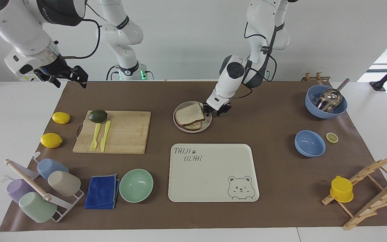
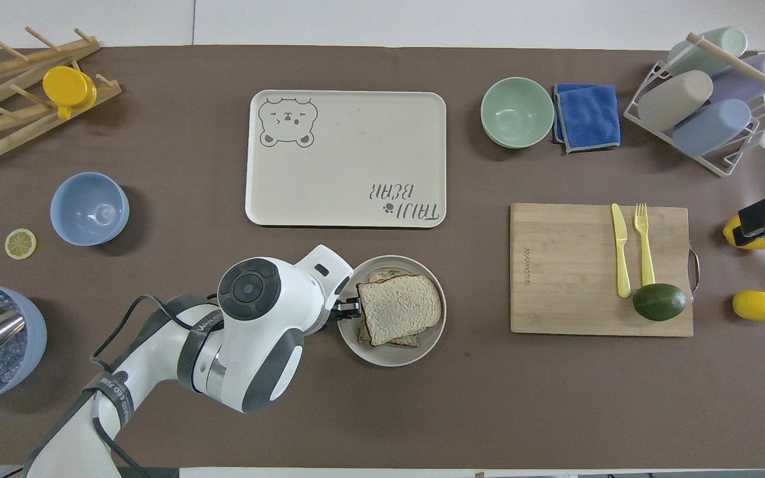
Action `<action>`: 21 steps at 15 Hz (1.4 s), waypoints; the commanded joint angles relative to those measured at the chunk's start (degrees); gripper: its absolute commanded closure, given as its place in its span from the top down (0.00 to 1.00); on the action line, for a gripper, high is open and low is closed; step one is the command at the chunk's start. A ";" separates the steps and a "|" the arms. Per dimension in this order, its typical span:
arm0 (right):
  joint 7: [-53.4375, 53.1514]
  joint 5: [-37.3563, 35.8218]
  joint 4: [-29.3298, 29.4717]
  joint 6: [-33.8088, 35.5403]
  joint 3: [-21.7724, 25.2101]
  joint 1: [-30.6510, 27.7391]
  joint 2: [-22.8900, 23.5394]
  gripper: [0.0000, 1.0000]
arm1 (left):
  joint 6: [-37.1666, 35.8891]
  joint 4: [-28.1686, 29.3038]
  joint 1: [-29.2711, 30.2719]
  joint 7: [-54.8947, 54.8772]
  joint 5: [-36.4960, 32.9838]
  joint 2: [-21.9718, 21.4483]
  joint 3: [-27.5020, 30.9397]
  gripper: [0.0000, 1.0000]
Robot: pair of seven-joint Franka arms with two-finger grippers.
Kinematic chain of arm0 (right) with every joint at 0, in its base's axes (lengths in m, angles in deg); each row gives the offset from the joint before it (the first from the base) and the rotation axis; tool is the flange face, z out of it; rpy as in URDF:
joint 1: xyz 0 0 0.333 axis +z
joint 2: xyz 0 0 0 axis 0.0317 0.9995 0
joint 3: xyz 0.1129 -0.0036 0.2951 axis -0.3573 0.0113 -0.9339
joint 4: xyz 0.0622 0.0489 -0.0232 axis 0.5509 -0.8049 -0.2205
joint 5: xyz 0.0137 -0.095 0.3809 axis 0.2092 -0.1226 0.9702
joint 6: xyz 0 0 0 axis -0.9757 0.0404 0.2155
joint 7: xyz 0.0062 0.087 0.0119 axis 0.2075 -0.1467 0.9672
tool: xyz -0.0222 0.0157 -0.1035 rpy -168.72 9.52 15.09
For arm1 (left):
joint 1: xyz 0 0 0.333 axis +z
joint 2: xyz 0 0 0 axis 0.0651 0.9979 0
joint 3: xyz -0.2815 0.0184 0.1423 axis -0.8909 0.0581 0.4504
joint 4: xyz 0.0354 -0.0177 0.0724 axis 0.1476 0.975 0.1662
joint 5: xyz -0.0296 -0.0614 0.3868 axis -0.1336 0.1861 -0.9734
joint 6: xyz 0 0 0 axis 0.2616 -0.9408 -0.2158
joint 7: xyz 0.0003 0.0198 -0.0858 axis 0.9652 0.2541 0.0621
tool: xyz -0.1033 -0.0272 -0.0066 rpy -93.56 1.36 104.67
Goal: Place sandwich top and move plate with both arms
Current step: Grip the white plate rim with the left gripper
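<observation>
The small round plate will next be gripped at its rim point(image 2: 342, 327) by my left gripper, so that I can bring the sandwich onto the bear tray point(image 2: 345, 159).
The sandwich top point(image 1: 189, 113), a white bread slice with a brown crust, lies on a lower toast slice on the small round plate point(image 1: 193, 130), which stands nearer to the robots than the bear tray. It also shows in the overhead view point(image 2: 398, 307), on the plate point(image 2: 389, 355). My left gripper point(image 1: 215, 110) is low at the plate's rim on the left arm's side, fingers apart; its tips show at the rim in the overhead view point(image 2: 349, 308). My right gripper point(image 1: 68, 78) is open, empty and raised over the table's edge at the right arm's end, above a lemon point(image 2: 733, 232).
The bear tray point(image 1: 213, 188) lies farther from the robots than the plate. A cutting board point(image 1: 126, 132) with avocado, knife and fork sits toward the right arm's end. A mint bowl point(image 1: 136, 185), blue cloth, cup rack, blue bowls point(image 1: 309, 143) and wooden rack stand around.
</observation>
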 commanded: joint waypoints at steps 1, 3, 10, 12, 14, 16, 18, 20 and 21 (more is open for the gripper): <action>1.05 1.21 0.87 -1.40 -0.68 -0.04 0.41 1.00 | 1.29 1.16 -1.48 0.28 1.27 -0.13 0.78 0.46; 1.23 1.13 0.87 -1.40 -0.59 0.04 0.41 1.00 | 3.48 1.86 -1.49 0.19 2.32 0.04 0.78 0.40; -2.44 1.21 1.84 -1.40 -0.15 1.45 0.49 1.00 | 4.19 1.86 -1.75 0.19 2.41 0.83 0.78 0.04; -3.78 1.48 1.84 -1.40 -0.33 1.45 0.49 1.00 | 4.02 1.78 -1.66 0.01 2.41 0.83 0.78 0.00; -3.60 1.48 1.75 -1.49 -0.33 1.36 0.58 1.00 | 3.84 1.60 -1.32 -0.25 2.41 0.83 0.78 0.00; -3.69 1.39 1.75 -1.58 -0.42 1.36 0.50 1.00 | 3.58 1.25 -0.87 -0.43 3.02 0.83 0.78 0.00; -3.69 1.39 1.66 -1.58 -0.50 1.36 0.49 1.00 | 2.88 0.64 0.35 -1.73 4.87 0.40 0.78 0.00; -3.51 1.39 1.58 -1.49 -0.50 1.28 0.49 1.00 | -2.28 -2.33 2.11 -4.02 6.45 -0.40 0.86 0.00; -3.51 1.30 1.66 -1.58 -0.59 1.36 0.49 1.00 | -5.27 -4.62 3.51 -5.16 7.59 -0.57 0.87 0.00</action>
